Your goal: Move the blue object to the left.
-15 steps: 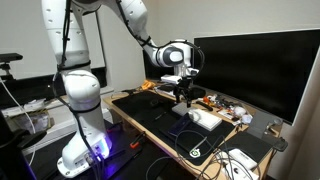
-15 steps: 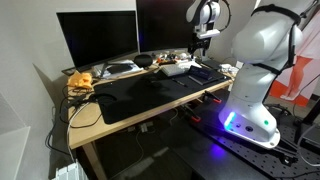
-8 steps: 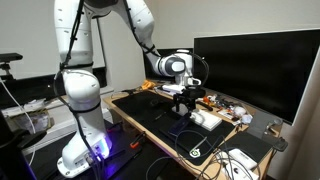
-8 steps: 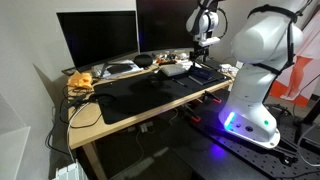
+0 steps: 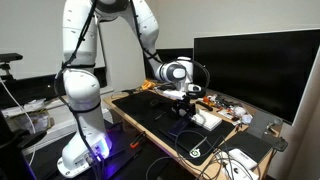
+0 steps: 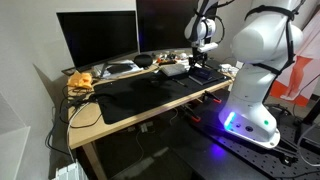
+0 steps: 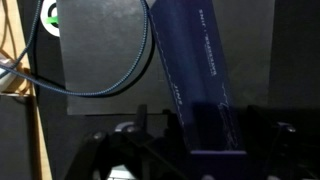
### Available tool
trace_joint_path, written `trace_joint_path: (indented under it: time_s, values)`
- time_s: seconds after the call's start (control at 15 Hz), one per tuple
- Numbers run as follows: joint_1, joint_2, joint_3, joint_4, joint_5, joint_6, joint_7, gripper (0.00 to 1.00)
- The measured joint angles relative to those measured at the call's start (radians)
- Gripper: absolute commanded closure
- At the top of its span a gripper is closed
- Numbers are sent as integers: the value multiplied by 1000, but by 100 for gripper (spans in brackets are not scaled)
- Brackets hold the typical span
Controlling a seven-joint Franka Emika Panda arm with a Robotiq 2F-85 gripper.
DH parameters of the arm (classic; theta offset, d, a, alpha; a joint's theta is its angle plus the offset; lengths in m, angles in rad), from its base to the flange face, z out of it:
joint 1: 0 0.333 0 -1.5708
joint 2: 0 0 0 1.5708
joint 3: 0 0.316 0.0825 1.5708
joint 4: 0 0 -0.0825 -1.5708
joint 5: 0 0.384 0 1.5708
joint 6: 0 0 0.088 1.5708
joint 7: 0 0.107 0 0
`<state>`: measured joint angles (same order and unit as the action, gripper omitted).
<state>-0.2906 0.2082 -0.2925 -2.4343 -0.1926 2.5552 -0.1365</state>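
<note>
My open fingers are above the blue object's far end and would miss it now, so my gripper needs to go lower before closing on it.
The blue object (image 7: 195, 80) is a long dark-blue bar that lies on the black desk mat (image 7: 100, 50). In the wrist view it runs from the top middle down between the jaws. My gripper (image 7: 205, 135) hangs right over its far end, with the fingers spread to either side of it and not touching. In both exterior views the gripper (image 5: 183, 100) (image 6: 200, 64) is low over the desk near the monitor. The blue object itself can be seen there too, on the mat under the gripper.
A large black monitor (image 5: 255, 65) stands behind the gripper. A white device (image 5: 205, 117) and small clutter lie beside it. A coiled cable (image 5: 195, 152) lies on the mat's front. A blue cable (image 7: 110, 80) curves beside the bar. Two more monitors (image 6: 95, 40) show at the desk's back.
The arm has lowered the gripper toward the desk and brought it closer over the blue object. The desk's things have not moved.
</note>
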Motion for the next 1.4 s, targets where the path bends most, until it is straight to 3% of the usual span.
trace_joint_path:
  time_s: [0.6,0.67,1.0,1.4]
  values:
    - [26,87,17,45,0,33,1,0]
    - [30,96,17,50,0,33,1,23]
    - [40,119,17,64,0,33,1,58]
    - [50,106,12,58,-19,49,12,64]
